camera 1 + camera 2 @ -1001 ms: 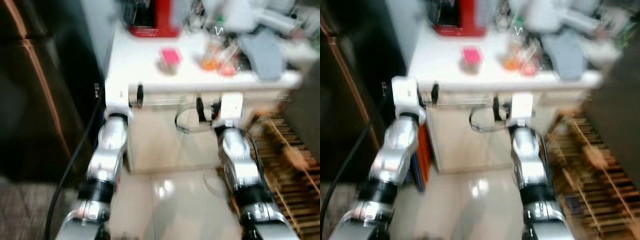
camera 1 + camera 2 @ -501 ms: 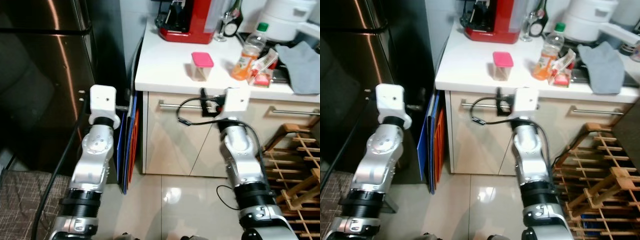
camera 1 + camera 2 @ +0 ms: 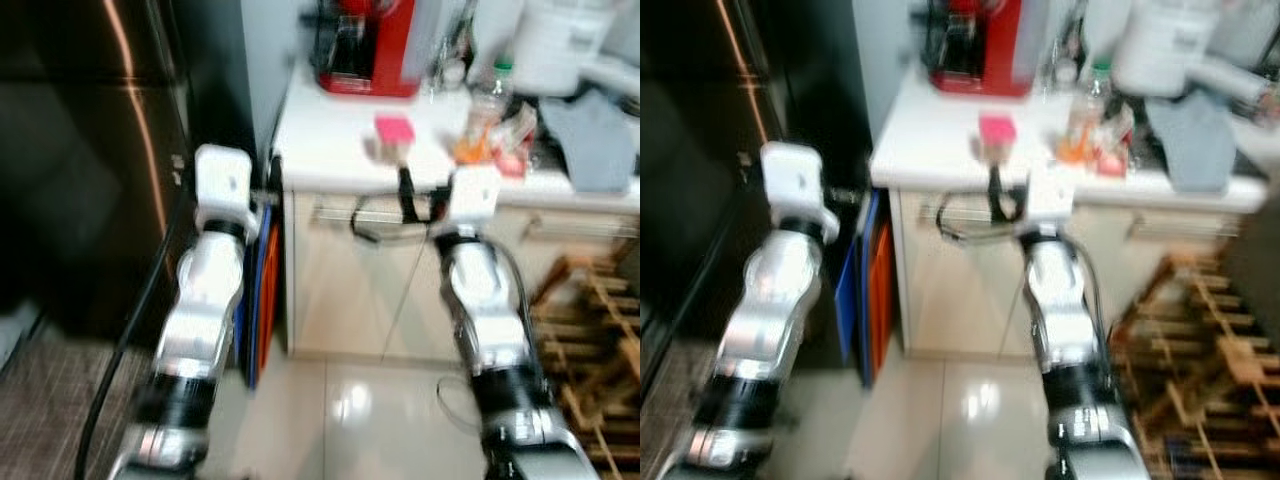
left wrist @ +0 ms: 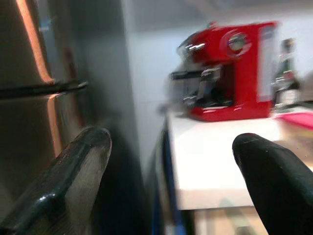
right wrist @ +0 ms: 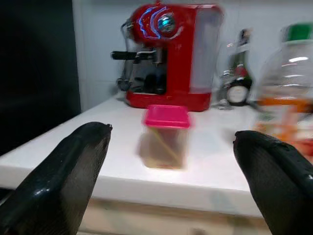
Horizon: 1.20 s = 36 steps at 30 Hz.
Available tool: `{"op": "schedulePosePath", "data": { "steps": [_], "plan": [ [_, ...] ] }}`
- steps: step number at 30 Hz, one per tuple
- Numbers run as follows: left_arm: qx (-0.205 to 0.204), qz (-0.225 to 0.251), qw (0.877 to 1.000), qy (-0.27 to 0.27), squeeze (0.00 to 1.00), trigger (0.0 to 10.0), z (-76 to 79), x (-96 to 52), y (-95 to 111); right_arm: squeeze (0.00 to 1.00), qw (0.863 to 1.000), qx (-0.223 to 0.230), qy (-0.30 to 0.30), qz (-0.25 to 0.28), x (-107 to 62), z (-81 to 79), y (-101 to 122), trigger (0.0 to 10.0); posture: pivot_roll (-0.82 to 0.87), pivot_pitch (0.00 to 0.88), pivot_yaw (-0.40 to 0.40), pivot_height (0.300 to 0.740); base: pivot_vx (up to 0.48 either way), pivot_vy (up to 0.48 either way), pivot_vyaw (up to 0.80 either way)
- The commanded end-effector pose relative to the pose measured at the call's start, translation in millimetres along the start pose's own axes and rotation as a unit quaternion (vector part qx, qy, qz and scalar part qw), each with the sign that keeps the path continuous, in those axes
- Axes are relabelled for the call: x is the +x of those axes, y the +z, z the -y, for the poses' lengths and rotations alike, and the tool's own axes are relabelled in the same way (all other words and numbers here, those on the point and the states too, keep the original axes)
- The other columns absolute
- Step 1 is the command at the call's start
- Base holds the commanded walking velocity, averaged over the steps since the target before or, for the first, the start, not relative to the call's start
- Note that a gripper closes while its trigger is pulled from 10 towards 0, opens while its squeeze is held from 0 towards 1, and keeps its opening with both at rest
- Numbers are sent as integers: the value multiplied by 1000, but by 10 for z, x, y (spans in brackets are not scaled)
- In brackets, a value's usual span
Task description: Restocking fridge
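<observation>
My right gripper will next grab the container by its clear, flat, facing sides under the jutting pink lid [image 5: 167, 116].
A dark steel fridge [image 3: 90, 170] stands at the left, its doors shut. Beside it is a white counter [image 3: 330, 140] with a small pink-lidded container [image 5: 165, 136] and an orange drink bottle [image 5: 286, 93]. My left gripper [image 4: 171, 142] is open and held at counter height, by the gap between the fridge and the counter. My right gripper [image 5: 171, 134] is open just in front of the counter edge. It faces the pink-lidded container [image 3: 394, 135] and holds nothing.
A red coffee machine [image 3: 365, 50] and a white cooker [image 3: 560, 45] sit further back on the counter, and a grey cloth [image 3: 590, 135] lies at its front edge, on the right. Blue and orange boards [image 3: 262, 290] fill the gap beside the fridge. A wooden rack [image 3: 590, 330] stands at the right, and a black cable [image 3: 120, 380] runs over the floor.
The camera has shifted and the picture is blurred again. Both arms stay raised before the counter with their fingers apart; nothing on the counter has moved.
</observation>
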<state>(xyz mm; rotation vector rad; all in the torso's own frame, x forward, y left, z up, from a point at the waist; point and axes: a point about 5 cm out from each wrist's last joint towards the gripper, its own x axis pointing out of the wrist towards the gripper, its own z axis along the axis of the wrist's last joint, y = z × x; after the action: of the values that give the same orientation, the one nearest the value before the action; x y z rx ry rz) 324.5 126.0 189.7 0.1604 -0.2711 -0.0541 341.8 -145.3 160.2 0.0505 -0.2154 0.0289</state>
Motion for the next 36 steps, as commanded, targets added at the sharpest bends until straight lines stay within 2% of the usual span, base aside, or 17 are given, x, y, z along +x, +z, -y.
{"op": "schedulePosePath", "data": {
  "steps": [1, 8, 11, 12, 13, 14, 16, 19, 20, 22, 23, 26, 30, 36],
  "plan": [
    [4, 5, 1000, 10, 0, 10000, -56, 15, 33, 0, 999, 7, 25, 43, 115, -150, 262, 10000, -43, 0, -12, 740, 480, 0, 0],
    [5, 18, 1000, 11, 0, 10000, -50, 27, 87, 0, 996, 9, 22, 84, 202, -135, 528, 10000, -44, 0, -13, 740, 480, 0, 0],
    [7, 33, 999, 11, 0, 10000, -55, 32, 145, 0, 992, 7, 21, 125, 226, -140, 766, 10000, -43, 0, -12, 740, 480, 0, 0],
    [12, 49, 999, 19, 0, 10000, -64, 32, 192, 0, 988, 10, 17, 154, 237, -140, 943, 10000, -43, 0, -11, 740, 480, 0, 0],
    [12, 49, 999, 19, 0, 10000, -64, 32, 192, 0, 988, 10, 17, 154, 237, -140, 943, 10000, -43, 0, -11, 740, 480, 0, 0],
    [26, 66, 997, 26, 0, 10000, -64, 33, 241, 0, 985, 14, 13, 173, 247, -129, 1071, 10000, -43, 0, -11, 740, 0, 0, 0],
    [27, 67, 997, 25, 0, 10000, -50, 38, 250, 0, 984, 20, 7, 177, 262, -93, 1131, 10000, -43, 0, -11, 740, 0, 0, 0],
    [25, 63, 997, 23, 0, 10000, -43, 43, 239, 0, 985, 29, 2, 168, 273, -63, 1112, 10000, -43, 0, -11, 740, 0, 0, 0],
    [26, 58, 998, 25, 0, 10000, -43, 49, 229, 0, 988, 41, -4, 149, 282, -32, 1057, 10000, -46, 0, -11, 740, 0, 0, 0],
    [14, 46, 998, 27, 0, 10000, -54, 57, 194, 0, 989, 131, -13, 60, 315, 4, 824, 10000, -47, 0, -13, 740, 0, 0, 0],
    [5, 39, 999, 25, 0, 10000, -57, 61, 174, 0, 987, 159, -20, 32, 319, 20, 739, 10000, -47, 0, -13, 740, 0, 0, 0],
    [-7, 25, 1000, 14, 0, 10000, -42, 71, 132, 0, 988, 150, -28, 13, 323, 60, 667, 10000, -51, 0, -14, 740, 0, 0, 0],
    [-6, 15, 1000, 1, 0, 10000, -19, 77, 96, 0, 996, 82, -36, 15, 339, 127, 651, 10000, -49, 0, -12, 740, 0, 0, 0],
    [-2, 16, 1000, -2, 0, 10000, -28, 71, 107, 0, 998, 35, -27, -44, 333, 79, 459, 10000, -35, 0, -16, 740, 0, 0, 0]
  ]
}}
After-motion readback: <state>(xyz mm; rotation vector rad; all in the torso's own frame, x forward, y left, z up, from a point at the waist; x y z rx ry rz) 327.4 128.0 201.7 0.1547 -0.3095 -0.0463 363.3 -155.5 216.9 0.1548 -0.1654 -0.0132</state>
